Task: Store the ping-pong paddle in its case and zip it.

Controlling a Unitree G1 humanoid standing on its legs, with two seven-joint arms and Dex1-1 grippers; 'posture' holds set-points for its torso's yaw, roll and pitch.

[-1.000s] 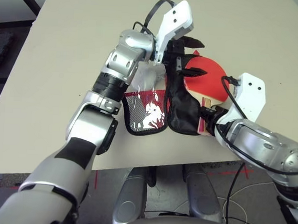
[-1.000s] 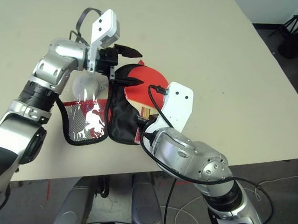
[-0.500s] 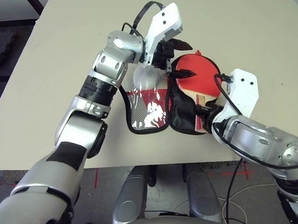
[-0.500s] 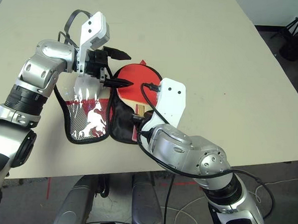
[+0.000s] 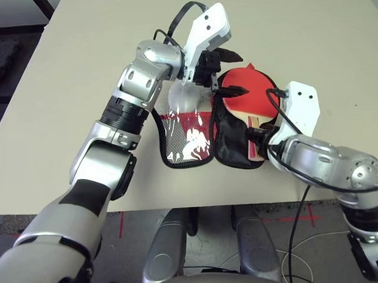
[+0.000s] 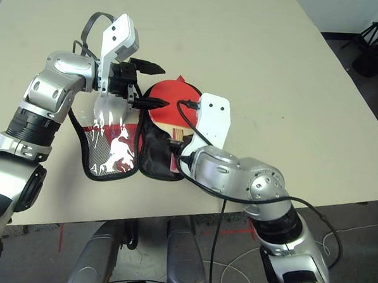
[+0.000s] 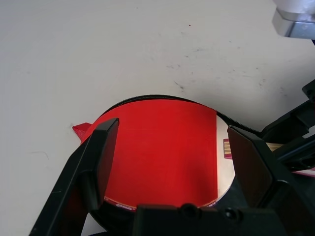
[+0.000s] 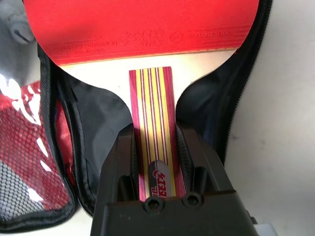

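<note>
My right gripper will let go of the paddle, because its red blade and handle are inside the black zipper edge in the right wrist view.
The ping-pong paddle point(image 5: 254, 89) lies with its red blade on the black lining of the open case point(image 5: 229, 142), and its striped wooden handle point(image 8: 153, 113) points toward me. My right gripper point(image 8: 157, 150) is shut on that handle, one finger on each side. The case's other half, with mesh pocket and white logo point(image 5: 186, 140), is folded open to the left. My left gripper point(image 5: 234, 73) hovers open just above the blade's far left edge. Its fingers point(image 7: 101, 152) stand either side of the blade point(image 7: 162, 147), apart from it. The black zipper edge point(image 7: 162, 97) curves round the blade.
A pale pouch point(image 5: 186, 100) lies under my left wrist, on the far end of the folded-open half. The case sits close to the front edge of the beige table point(image 5: 79, 53). Wide bare tabletop stretches to the far side and to the left.
Both my grippers and the paddle shifted a little to the left in the first half second. Since then my right wrist has turned a little toward the far side with the handle in its grip. The left gripper has stayed in place, open.
</note>
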